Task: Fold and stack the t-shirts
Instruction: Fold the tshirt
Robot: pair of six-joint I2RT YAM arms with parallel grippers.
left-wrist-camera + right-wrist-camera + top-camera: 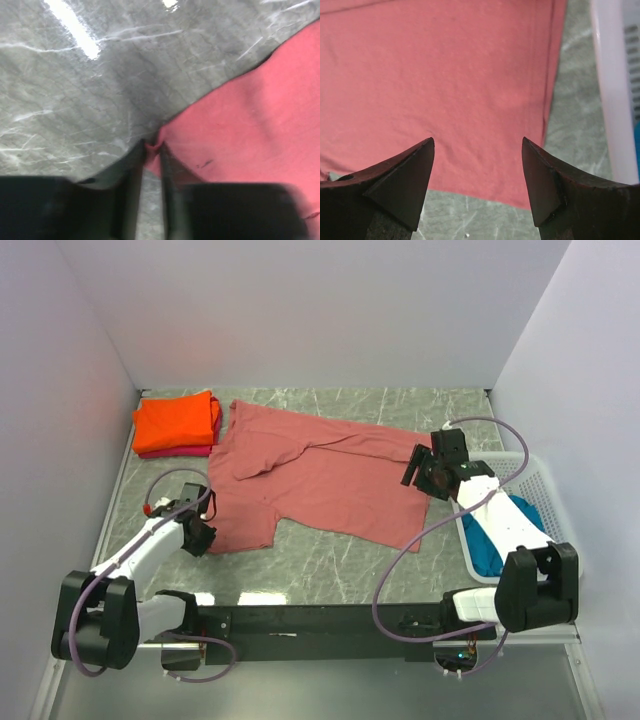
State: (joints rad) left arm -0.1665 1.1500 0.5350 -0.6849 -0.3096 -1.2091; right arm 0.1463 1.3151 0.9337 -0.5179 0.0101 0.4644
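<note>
My right gripper will next take hold of the brick-red t-shirt's near corner (415, 546) (526, 204) on the basket side. Both grippers can then fold over the near edge of the t-shirt.
The dusty brick-red t-shirt (320, 475) lies spread across the middle of the table, partly folded near its collar. My left gripper (203, 534) is shut on its near-left corner; the left wrist view shows the jaws (152, 147) pinching a small fold of the cloth (240, 130) at table level. My right gripper (414, 470) is open and empty above the shirt's right edge; in the right wrist view (478, 142) the cloth (460, 75) lies below it. The folded bright orange shirt (177, 422) sits on the pink-red one (178, 451) at the back left. The teal-blue shirt (490, 545) lies in the basket.
The white lattice basket (536, 472) stands at the right edge, its rim close to my right gripper and showing in the right wrist view (615, 90). White walls enclose the back and sides. Grey marble table (330, 565) shows in front of the shirt.
</note>
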